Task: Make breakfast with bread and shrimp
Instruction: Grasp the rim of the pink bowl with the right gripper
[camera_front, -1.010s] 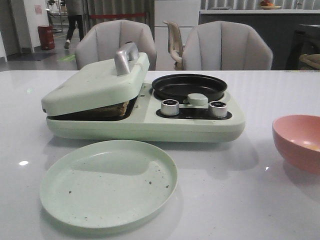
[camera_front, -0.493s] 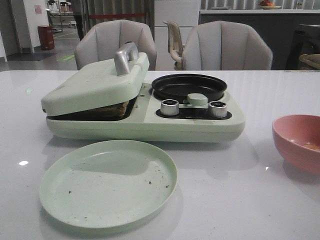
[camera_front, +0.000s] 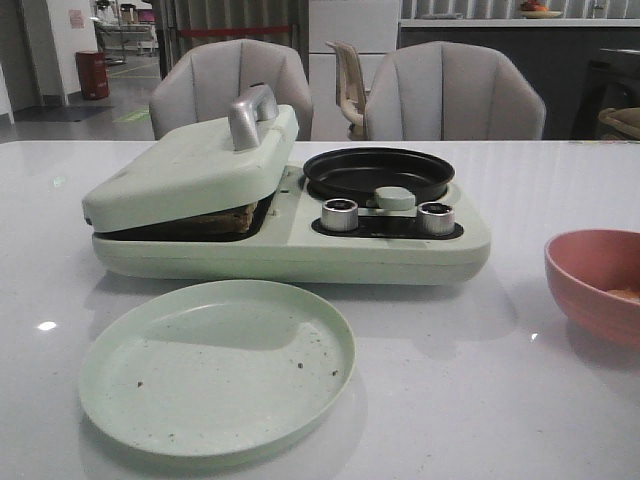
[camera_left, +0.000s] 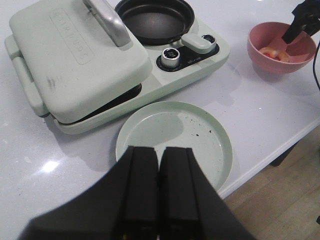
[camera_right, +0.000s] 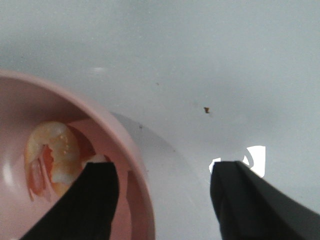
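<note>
My right gripper has its fingers around the rim of the pink bowl in the right wrist view, so it should close now. It would hold the pink bowl (camera_right: 127, 150).
The bread (camera_front: 226, 217) shows only as a brown edge under the nearly closed lid (camera_front: 190, 165) of the pale green breakfast maker. The shrimp (camera_right: 50, 160), orange and white, lie in the pink bowl (camera_right: 127, 150) at the table's right (camera_front: 590, 275). My right gripper (camera_right: 162, 175) is open and empty, one finger over the bowl's inside and the other outside its rim. My left gripper (camera_left: 159, 150) is shut and empty, held high above the pale green plate (camera_left: 200, 130). Neither gripper shows in the front view.
A black round pan (camera_front: 378, 172) and two knobs (camera_front: 340, 214) sit on the maker's right half. The empty plate (camera_front: 215, 365) lies in front of the maker. The table's front edge (camera_left: 280, 150) runs close past the plate. Chairs stand behind the table.
The inside of the pink bowl has grown darker, as under a shadow. A person in the background has walked out of view. Nothing on the table has moved.
</note>
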